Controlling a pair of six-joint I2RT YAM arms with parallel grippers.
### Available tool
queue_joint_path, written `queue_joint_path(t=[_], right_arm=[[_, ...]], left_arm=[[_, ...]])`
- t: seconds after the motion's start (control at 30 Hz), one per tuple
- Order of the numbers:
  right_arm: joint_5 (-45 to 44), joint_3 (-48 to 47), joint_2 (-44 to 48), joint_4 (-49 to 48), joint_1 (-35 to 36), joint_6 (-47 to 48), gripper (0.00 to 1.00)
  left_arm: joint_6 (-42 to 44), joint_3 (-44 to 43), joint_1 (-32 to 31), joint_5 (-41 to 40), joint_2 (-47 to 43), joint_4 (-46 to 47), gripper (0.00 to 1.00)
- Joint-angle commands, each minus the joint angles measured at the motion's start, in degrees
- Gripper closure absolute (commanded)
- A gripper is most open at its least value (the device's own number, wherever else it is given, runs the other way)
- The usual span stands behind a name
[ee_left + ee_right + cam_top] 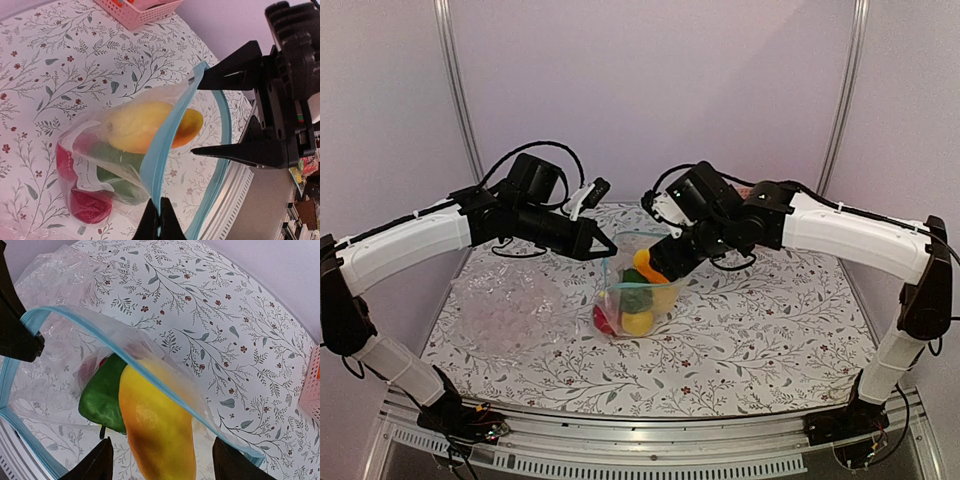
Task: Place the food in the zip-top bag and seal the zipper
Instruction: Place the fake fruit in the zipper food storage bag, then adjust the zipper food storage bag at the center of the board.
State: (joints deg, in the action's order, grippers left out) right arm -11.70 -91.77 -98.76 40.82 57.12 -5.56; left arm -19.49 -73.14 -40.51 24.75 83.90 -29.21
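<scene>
The robot's right gripper isn't ready to close on the zipper yet: its fingers straddle the mango (647,267) with that end of the zipper outside them, so it needs to first move about 5 cm to the right, to the zipper's end (683,284).
The zip-top bag (632,305) stands at mid-table with its mouth open. Its blue-teal zipper (161,145) shows in the left wrist view and in the right wrist view (127,356). My left gripper (160,222) is shut on the near zipper strip and holds it up; in the top view it (608,244) is at the bag's upper left. A yellow-orange mango (157,432) lies partly through the mouth, over a green pepper (102,390) and a red fruit (90,205). My right gripper (162,467) is open, its fingers wide on either side of the mango without touching it.
A pink lattice basket (135,10) stands at the table's far side. Crinkled clear plastic (505,310) lies left of the bag. The flowered tablecloth (770,320) is bare to the right. The table's front rail (650,450) is near.
</scene>
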Motion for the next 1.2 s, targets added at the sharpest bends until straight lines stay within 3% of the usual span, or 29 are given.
queue_joint_path(t=[0.0, 0.27, 0.57, 0.93, 1.17], right_arm=[[-1.5, -2.0, 0.2, 1.1, 0.3, -1.3, 0.26], [4.0, -1.7, 7.4, 0.2, 0.2, -3.5, 0.20], [-2.8, 2.0, 11.5, 2.4, 0.0, -11.8, 0.22], [-0.7, 6.7, 9.5, 2.9, -2.7, -21.0, 0.32], [-0.9, 7.0, 7.3, 2.6, -2.9, -22.2, 0.50]], left_arm=[[0.7, 0.2, -1.0, -0.3, -0.8, 0.3, 1.00], [0.6, 0.2, -1.0, -0.2, -0.7, 0.3, 1.00], [0.6, 0.2, -1.0, -0.1, -0.6, 0.3, 1.00], [0.4, 0.2, -1.0, 0.3, -0.4, 0.4, 1.00], [0.4, 0.2, -1.1, 0.5, -0.4, 0.3, 1.00]])
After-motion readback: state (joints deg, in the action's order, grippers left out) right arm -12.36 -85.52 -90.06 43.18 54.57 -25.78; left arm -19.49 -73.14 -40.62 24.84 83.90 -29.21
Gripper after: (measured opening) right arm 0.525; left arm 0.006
